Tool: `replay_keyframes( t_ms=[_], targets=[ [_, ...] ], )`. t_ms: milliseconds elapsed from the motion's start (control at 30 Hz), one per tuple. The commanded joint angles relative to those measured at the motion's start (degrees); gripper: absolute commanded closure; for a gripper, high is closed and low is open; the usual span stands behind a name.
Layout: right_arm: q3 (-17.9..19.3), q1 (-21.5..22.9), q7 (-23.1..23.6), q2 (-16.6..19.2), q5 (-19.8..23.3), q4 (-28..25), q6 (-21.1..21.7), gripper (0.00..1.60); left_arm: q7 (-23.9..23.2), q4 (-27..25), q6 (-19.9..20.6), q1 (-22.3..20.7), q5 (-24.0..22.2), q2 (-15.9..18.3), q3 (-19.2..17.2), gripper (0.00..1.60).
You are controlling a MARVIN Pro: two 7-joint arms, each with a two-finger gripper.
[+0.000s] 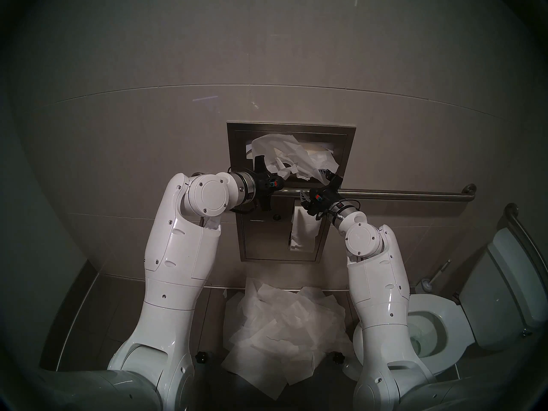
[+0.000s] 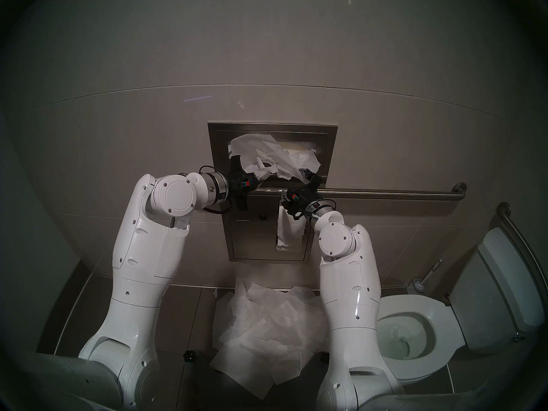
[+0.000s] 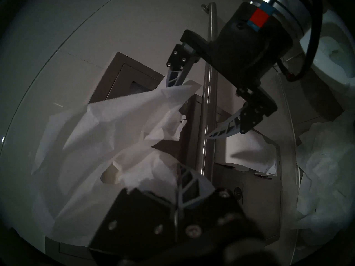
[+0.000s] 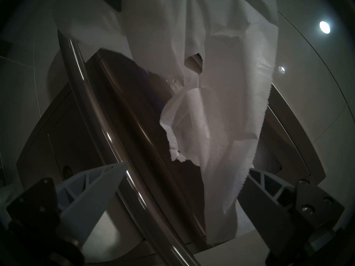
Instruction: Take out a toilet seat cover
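Note:
The loose paper hangs out of the slot with one side free, so my right gripper should next grab the toilet seat cover by its hanging jagged edge.
A wrinkled white toilet seat cover (image 1: 275, 146) hangs out of the upper slot of the steel wall dispenser (image 1: 234, 140). It also shows in the left wrist view (image 3: 115, 125) and the right wrist view (image 4: 230, 87). My left gripper (image 1: 280, 179) is at the sheet's lower left and shut on it; in the left wrist view (image 3: 178, 167) its finger mounts are together and paper covers one finger. My right gripper (image 1: 314, 185) is open at the sheet's lower right corner, at the grab bar. In its own view (image 4: 186, 166) the sheet hangs between the spread fingers, not pinched.
A steel grab bar (image 1: 400, 194) runs across the dispenser to the right. Toilet paper (image 1: 302, 229) hangs in the lower compartment. Several loose sheets (image 1: 281, 327) are piled on the floor below. A toilet (image 1: 430, 321) and a brush (image 1: 427, 285) stand at the right.

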Motion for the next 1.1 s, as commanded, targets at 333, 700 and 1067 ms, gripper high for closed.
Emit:
replay_keyframes(
  t_ms=[333,700,1067],
  targets=[
    [0.1,1.5,0.9,-0.3,0.5,-3.2,0.0,0.00,0.4,-2.8,-0.7,-0.9,0.2,-0.6,0.3,1.60],
    [0.3,2.2,1.1,-0.1,0.9,-2.9,-0.6,0.00,0.1,-4.0,-0.6,-0.2,0.1,-0.5,0.8,1.60],
    [1.2,5.1,1.1,0.3,2.3,-2.1,-1.3,0.00,-0.3,-5.2,-0.7,0.6,0.0,-0.1,0.6,1.60]
  ],
)
